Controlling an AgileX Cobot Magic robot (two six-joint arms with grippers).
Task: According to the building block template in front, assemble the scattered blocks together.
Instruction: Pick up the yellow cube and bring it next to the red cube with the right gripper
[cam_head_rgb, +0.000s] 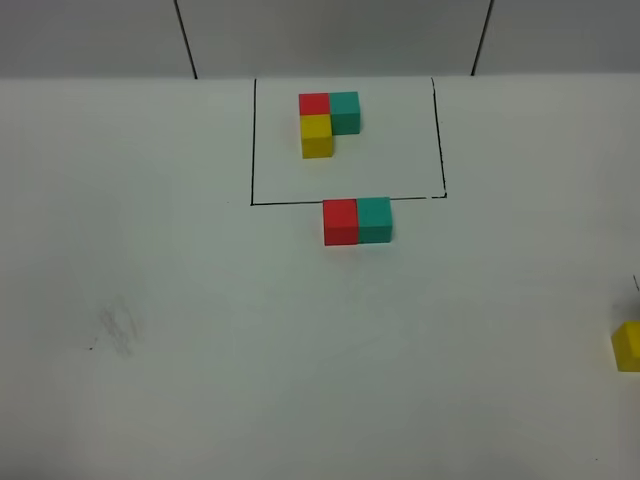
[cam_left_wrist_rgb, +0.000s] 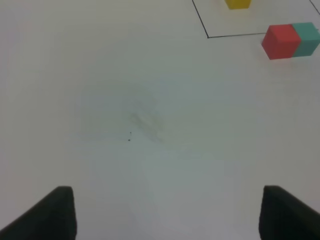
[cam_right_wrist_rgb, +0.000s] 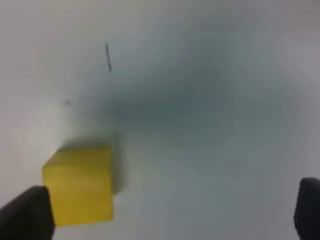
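The loose yellow cube will complete the template's L beside the red cube, so my right gripper should grab the loose yellow cube by its body next.
The template, an L of joined red, teal and yellow cubes, sits inside the black drawn rectangle at the far middle. Just in front of the frame a loose red cube and a loose teal cube stand side by side, touching; both show in the left wrist view. The loose yellow cube lies at the right edge. In the right wrist view it lies between my right gripper's open fingers, close to one finger. My left gripper is open and empty over bare table.
The white table carries a faint grey smudge at the front left, also seen in the left wrist view. A short black mark lies beyond the yellow cube. A grey wall with dark seams runs behind the table.
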